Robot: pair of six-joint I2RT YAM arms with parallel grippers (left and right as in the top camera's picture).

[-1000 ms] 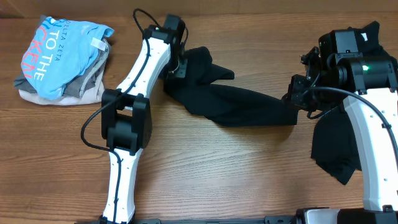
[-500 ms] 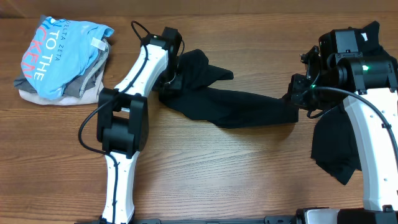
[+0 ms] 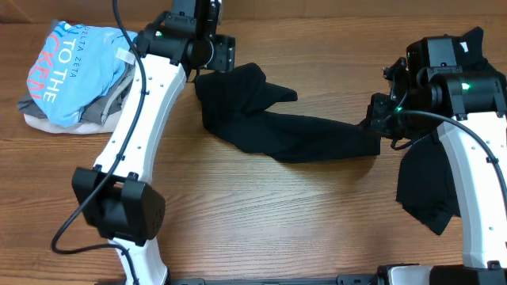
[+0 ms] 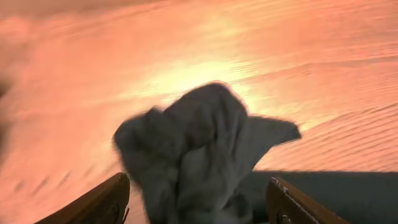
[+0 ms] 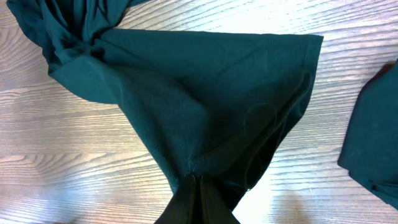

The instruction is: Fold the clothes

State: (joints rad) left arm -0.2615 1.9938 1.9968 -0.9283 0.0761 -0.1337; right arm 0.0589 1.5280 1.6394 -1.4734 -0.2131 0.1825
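Next, my left gripper grabs the black shirt (image 3: 277,131) by its bunched end (image 3: 226,86), opposite my right gripper's pinch, to spread the shirt for folding.
A black shirt (image 3: 277,131) lies stretched across the middle of the table, bunched at its left end (image 3: 238,91). My right gripper (image 3: 379,128) is shut on its right end; in the right wrist view the closed fingers (image 5: 196,193) pinch the dark cloth (image 5: 186,93). My left gripper (image 3: 212,54) is open at the far side, just beyond the bunched end. In the blurred left wrist view its fingers (image 4: 199,202) stand wide apart over the crumpled shirt (image 4: 193,143). A second black garment (image 3: 428,190) lies under my right arm.
A pile at the far left holds a light-blue lettered tee (image 3: 75,67) on top of grey (image 3: 107,107) and beige (image 3: 47,123) garments. The second black garment also shows at the right edge of the right wrist view (image 5: 376,143).
My left gripper has let go of the shirt's left end and swung back toward the far side. The shirt's left end has settled on the table. The right arm has not moved.
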